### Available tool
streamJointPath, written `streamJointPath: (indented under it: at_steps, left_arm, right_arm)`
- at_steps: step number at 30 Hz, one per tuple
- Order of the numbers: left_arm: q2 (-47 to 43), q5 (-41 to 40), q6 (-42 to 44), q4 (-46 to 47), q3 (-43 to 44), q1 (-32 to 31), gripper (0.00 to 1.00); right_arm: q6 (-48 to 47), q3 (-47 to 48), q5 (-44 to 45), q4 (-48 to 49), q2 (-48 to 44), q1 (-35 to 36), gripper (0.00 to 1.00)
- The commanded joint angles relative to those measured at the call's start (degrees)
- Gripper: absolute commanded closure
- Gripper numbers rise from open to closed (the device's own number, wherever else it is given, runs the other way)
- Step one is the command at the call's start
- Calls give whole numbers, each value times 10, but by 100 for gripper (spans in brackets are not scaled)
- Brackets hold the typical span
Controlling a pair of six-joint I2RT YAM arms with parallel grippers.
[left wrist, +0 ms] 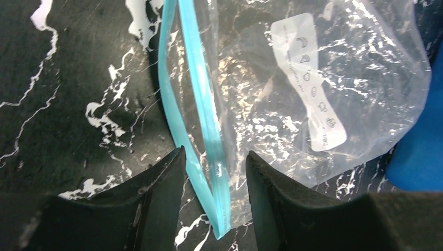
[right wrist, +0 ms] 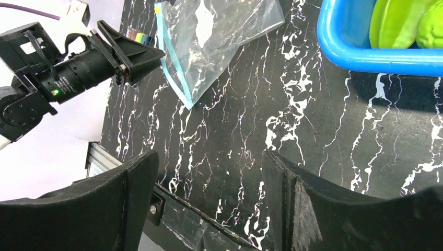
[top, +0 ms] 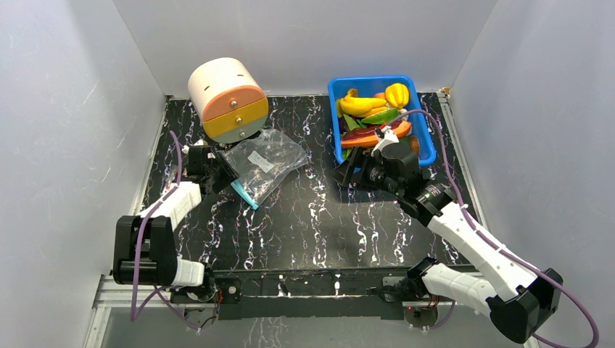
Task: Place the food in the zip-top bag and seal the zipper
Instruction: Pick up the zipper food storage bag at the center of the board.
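Next, my left gripper takes hold of just the bag's label-side teal zipper strip [top: 246, 194], to hold the zip-top bag's opening [top: 242, 191] open for the food.
The clear zip-top bag [top: 265, 161] lies flat on the black marble table, white label [left wrist: 311, 78] facing up and nothing inside. Its teal zipper [left wrist: 201, 104] runs along the left edge, the two strips parted and meeting at the near corner. My left gripper [left wrist: 215, 162] is open and straddles that corner, neither finger pressing the strip. The food [top: 377, 112], yellow, orange, green and red toys, fills the blue bin [top: 428, 145]. My right gripper [right wrist: 209, 162] is open and empty, hovering over bare table just left of the bin's near corner.
A cream, orange and yellow cylindrical drawer unit [top: 228, 98] stands behind the bag at the back left. Grey walls close in the table on three sides. The metal front rail [right wrist: 172, 209] runs along the near edge of the table. The blue bin's wall [right wrist: 365, 55] is close on the right.
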Motion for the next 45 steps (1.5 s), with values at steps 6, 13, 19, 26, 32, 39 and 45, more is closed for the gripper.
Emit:
streamJointPath:
  at_steps: [6, 13, 19, 26, 32, 39, 45]
  left_arm:
    - [35, 41, -19, 86, 8, 8, 69]
    - [27, 49, -18, 86, 2, 8, 89]
    - [5, 89, -28, 81, -11, 8, 100]
    - [-74, 142, -70, 60, -37, 7, 100]
    - [-138, 205, -123, 57, -54, 7, 100]
    - [-206, 237, -185, 58, -67, -1, 100]
    - [-242, 247, -236, 60, -85, -18, 100]
  right_arm:
    - [1, 11, -2, 45, -6, 10, 30]
    - [-3, 7, 9, 45, -12, 16, 31]
    - [-10, 6, 24, 52, -6, 29, 32]
    - [-24, 22, 62, 63, 21, 61, 35]
    - [-35, 54, 111, 73, 70, 119, 45]
    - [-48, 107, 196, 83, 147, 214, 53]
    - [-64, 185, 274, 74, 233, 308, 54]
